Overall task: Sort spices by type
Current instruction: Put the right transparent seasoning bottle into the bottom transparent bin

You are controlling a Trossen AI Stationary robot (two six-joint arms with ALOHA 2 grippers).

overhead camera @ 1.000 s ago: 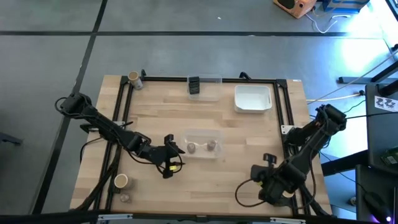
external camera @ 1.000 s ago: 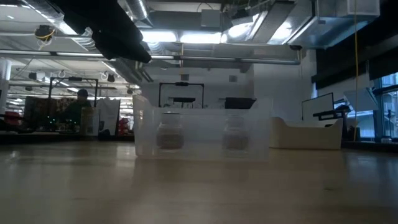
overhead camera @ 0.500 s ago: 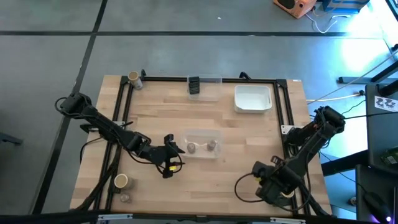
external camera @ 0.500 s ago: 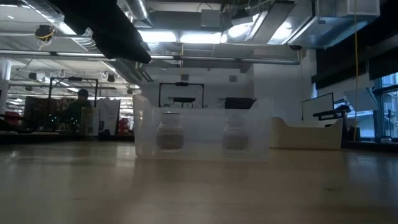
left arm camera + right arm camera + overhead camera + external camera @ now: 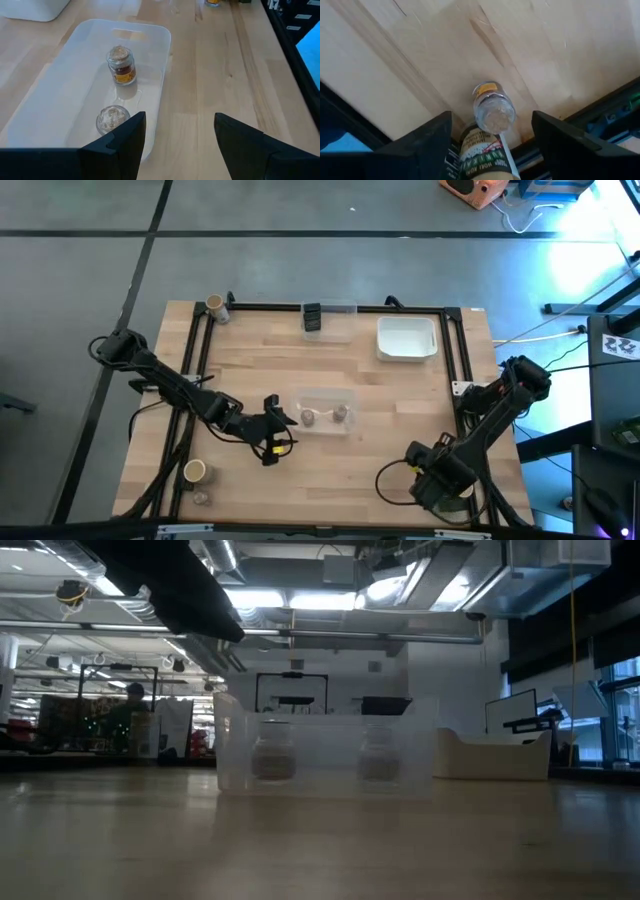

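My right gripper grabs the small clear jar's corked top (image 5: 496, 118) next, to sort it into the clear bin with its matching jars.
My right gripper (image 5: 492, 127) hangs open over the table's near right corner (image 5: 437, 480), pointing down. Between its fingers are two spices: a small clear jar (image 5: 493, 106) standing on the wood, and a bigger labelled jar (image 5: 481, 156) close under the wrist. My left gripper (image 5: 177, 125) is open at mid-table (image 5: 285, 423), by the left end of a clear bin (image 5: 325, 413). In the bin stand two small round jars (image 5: 121, 65) (image 5: 112, 119). More spices show: a tan-topped jar (image 5: 214, 305) at the far left, a dark box (image 5: 312, 318) in a far bin, and two jars (image 5: 195, 471) (image 5: 202, 498) at the near left. My right gripper: one finger (image 5: 437, 142) stands right beside the labelled jar's side (image 5: 462, 147). Whether it touches the jar, I cannot tell. The small clear jar stands free between the fingers.
A white tray (image 5: 407, 338) sits at the far right. A black frame (image 5: 455, 370) runs round the tabletop, and its rail (image 5: 600, 120) passes close by the right gripper. Bare wood lies between the middle bin and the right arm.
My right gripper has moved a little toward the table's right edge and turned slightly at the near right corner. The left arm and the bins have kept still.
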